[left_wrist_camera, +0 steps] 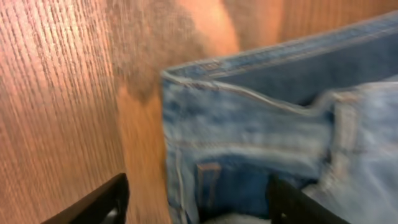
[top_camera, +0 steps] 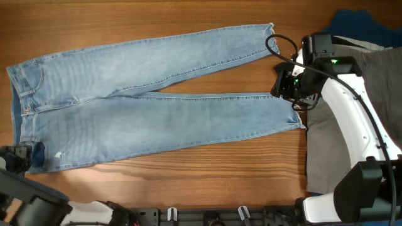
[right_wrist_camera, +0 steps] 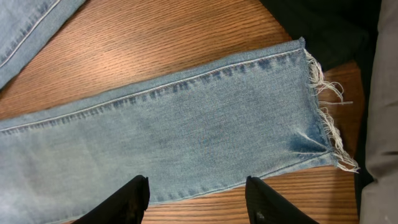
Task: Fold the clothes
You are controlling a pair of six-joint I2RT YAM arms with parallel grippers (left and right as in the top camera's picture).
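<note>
My right gripper grabs the jeans' lower leg by its near edge at the frayed hem next, to fold that leg over the upper leg.
The light blue jeans lie flat on the wooden table, waistband at the left and legs running right. The upper leg ends in a frayed hem, the lower leg in a frayed hem. My right gripper hovers over the lower leg near its hem. In the right wrist view it is open, fingers astride the leg's near edge. My left gripper is at the waistband's near corner. The left wrist view is blurred; the gripper is open, with the waistband corner between the fingers.
A grey cloth lies at the right under my right arm, with a dark blue garment behind it. Both show in the right wrist view, the dark one and the grey one just beyond the hem.
</note>
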